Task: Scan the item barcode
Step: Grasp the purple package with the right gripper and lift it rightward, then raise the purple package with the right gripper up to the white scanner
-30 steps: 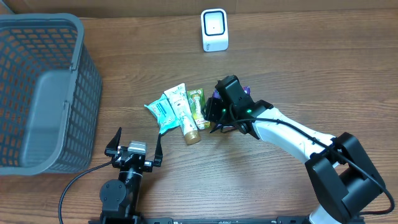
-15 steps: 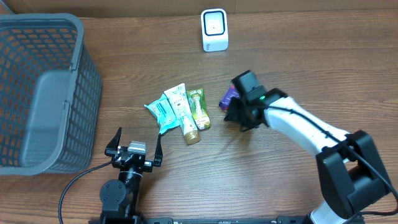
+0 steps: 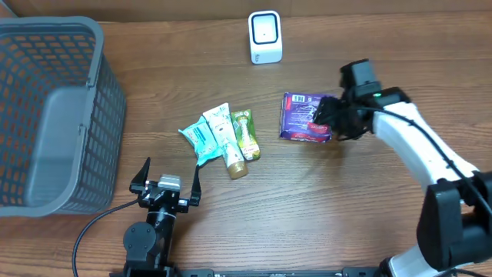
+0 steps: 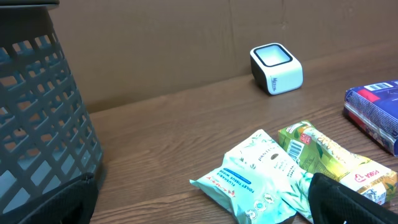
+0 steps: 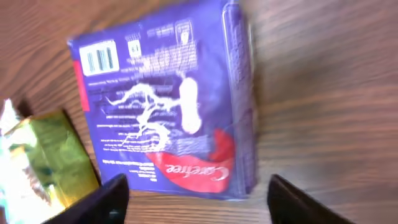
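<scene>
My right gripper should next grab the purple pack (image 3: 306,117) by its edge away from the barcode, so the barcode stays uncovered to scan.
The item is a purple pack (image 3: 306,117) lying flat on the table right of the pile, its barcode (image 5: 99,59) facing up in the right wrist view. My right gripper (image 3: 336,119) hovers at the pack's right edge, open. Its two fingers (image 5: 102,202) stand apart on either side of the pack's (image 5: 168,106) near end, not pressing it. The white scanner (image 3: 265,37) stands at the back centre, also seen as the scanner (image 4: 277,67) in the left wrist view. My left gripper (image 3: 165,178) rests open near the front edge, nothing between its fingers (image 4: 43,202).
A teal wipes pack (image 3: 200,138), a white tube (image 3: 227,140) and a green-gold pack (image 3: 244,132) lie together mid-table. A grey mesh basket (image 3: 46,115) fills the left side. Brown cardboard runs along the table's far edge.
My right gripper carried the purple pack rightward away from the pile, laid it flat on the table and opened its jaws. The left arm has not moved.
</scene>
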